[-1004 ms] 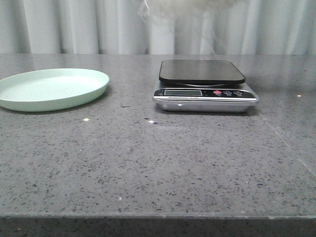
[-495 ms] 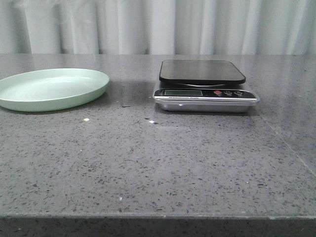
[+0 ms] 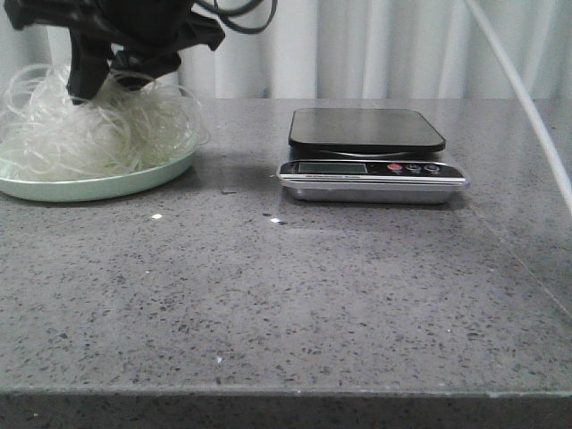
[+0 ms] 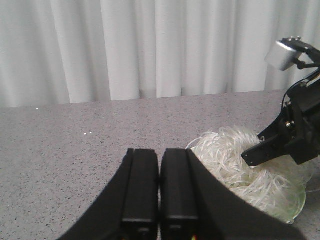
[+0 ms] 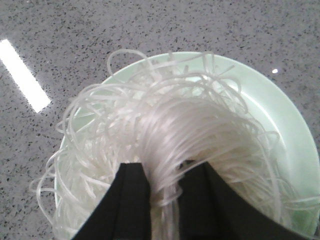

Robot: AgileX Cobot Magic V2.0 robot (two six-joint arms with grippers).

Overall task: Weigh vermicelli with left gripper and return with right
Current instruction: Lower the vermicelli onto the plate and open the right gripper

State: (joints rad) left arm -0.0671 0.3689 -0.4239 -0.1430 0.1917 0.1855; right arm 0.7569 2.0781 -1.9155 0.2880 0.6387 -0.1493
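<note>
The vermicelli mound (image 3: 107,143) in my right gripper is resting inside the rim of the pale green plate (image 3: 107,188), and my right gripper should open now.
The vermicelli (image 3: 98,130) is a fluffy mound of translucent white strands lying on the pale green plate (image 3: 107,188) at the table's far left. My right gripper (image 3: 103,85) reaches down into the top of the mound. In the right wrist view its jaws (image 5: 167,172) are closed on a bunch of vermicelli strands (image 5: 170,125) above the plate (image 5: 280,115). My left gripper (image 4: 160,152) is shut and empty, low over bare table beside the mound (image 4: 235,170); it does not show in the front view. The black scale platform (image 3: 366,130) is bare.
The silver scale body (image 3: 371,179) with display and buttons stands centre right. A white cable (image 3: 518,89) slants across the upper right. White curtains close the far side. The right arm's black body (image 4: 295,135) hangs over the plate.
One second ago the plate was bare and the vermicelli hung at the top edge above the scale. Now my right arm is over the plate and the vermicelli lies on it.
</note>
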